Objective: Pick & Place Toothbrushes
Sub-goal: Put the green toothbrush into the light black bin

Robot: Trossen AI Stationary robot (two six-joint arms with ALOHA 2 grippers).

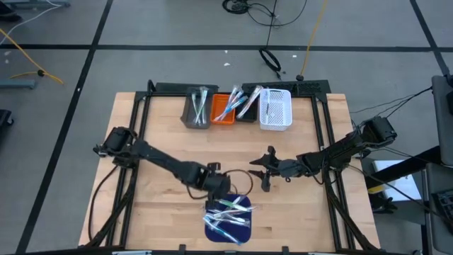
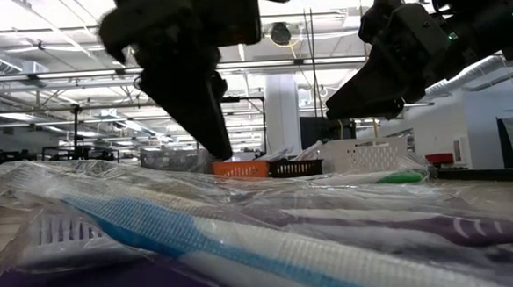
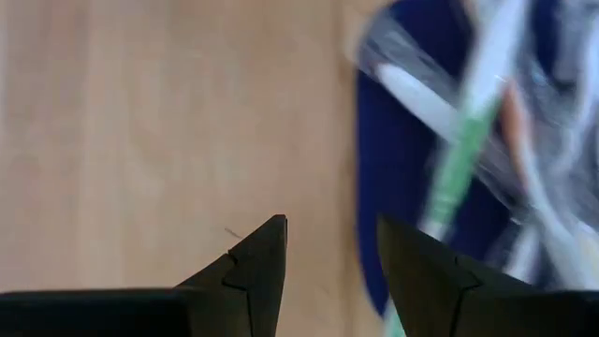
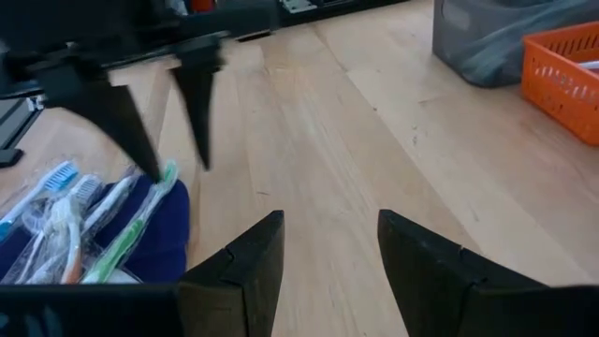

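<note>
My left gripper needs to pick the toothbrush up from the dark blue mat, so it should next grab the wrapped toothbrush by its green section (image 3: 456, 170).
Several wrapped toothbrushes (image 1: 228, 211) in white, green and blue lie heaped on a dark blue mat (image 1: 212, 228) near the table's front edge. My left gripper (image 1: 228, 195) hangs open over the heap's far left edge, fingers slanting down; in the right wrist view its tips (image 4: 178, 170) stand just above a green toothbrush (image 4: 131, 234). My right gripper (image 1: 260, 170) waits open above the bare wood, to the right of the mat and farther back, pointing toward the left arm. More toothbrushes stick out of the bins at the far edge.
Four small bins stand in a row at the table's far edge: grey (image 1: 197, 108), orange (image 1: 224, 110), black (image 1: 246, 106) and white (image 1: 276, 110). Bare wood (image 1: 177, 142) lies between the bins and the mat. A black frame borders the table.
</note>
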